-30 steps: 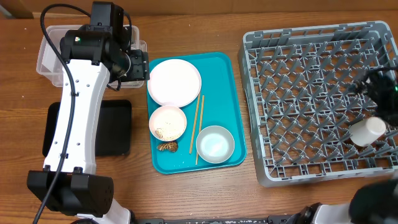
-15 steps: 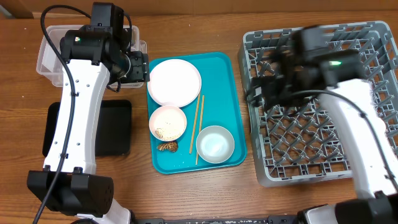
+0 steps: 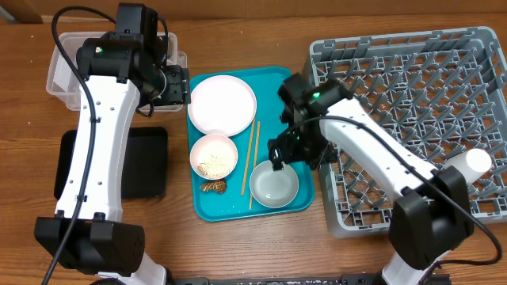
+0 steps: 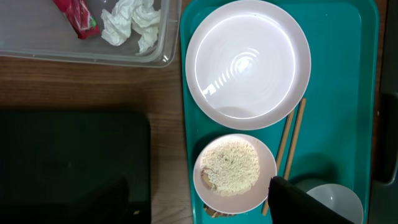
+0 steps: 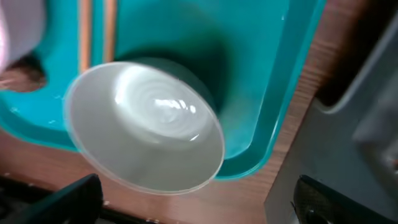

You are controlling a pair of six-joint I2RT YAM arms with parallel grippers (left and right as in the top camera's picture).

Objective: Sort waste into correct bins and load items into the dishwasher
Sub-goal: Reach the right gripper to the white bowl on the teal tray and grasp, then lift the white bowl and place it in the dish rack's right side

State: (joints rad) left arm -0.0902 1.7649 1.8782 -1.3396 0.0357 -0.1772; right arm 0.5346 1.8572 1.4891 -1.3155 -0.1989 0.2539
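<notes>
I should next grab the empty white bowl's rim (image 3: 297, 182) (image 5: 219, 142) on the dish rack side with my right gripper. That leaves the bowl's bottom free, so the bowl can be loaded tilted.
A white plate (image 3: 222, 104), a bowl of white rice (image 3: 214, 156), a pair of wooden chopsticks (image 3: 253, 162), brown scraps (image 3: 212, 187) and an empty white bowl (image 3: 274, 184) lie on the teal tray (image 3: 293, 95). My right gripper (image 3: 287, 154) hangs open just above the empty bowl (image 5: 146, 124), with a finger on each side (image 5: 196, 205). My left gripper (image 3: 176, 83) is open and empty (image 4: 211, 205) above the tray's left edge. The clear tub (image 3: 63, 71) holds the red wrapper (image 4: 76, 14) and the white tissue (image 4: 130, 22). A small white cup (image 3: 467, 165) lies in the grey dish rack (image 3: 412, 87).
The black tray (image 3: 150, 162) sits left of the teal tray, below the clear tub. The dish rack's near-left corner (image 5: 367, 93) stands close beside my right gripper. Bare wooden table shows along the front edge.
My right arm has swung from the rack's right side, across the rack, to above the empty bowl. The cup stays in the rack. The left arm has not moved.
</notes>
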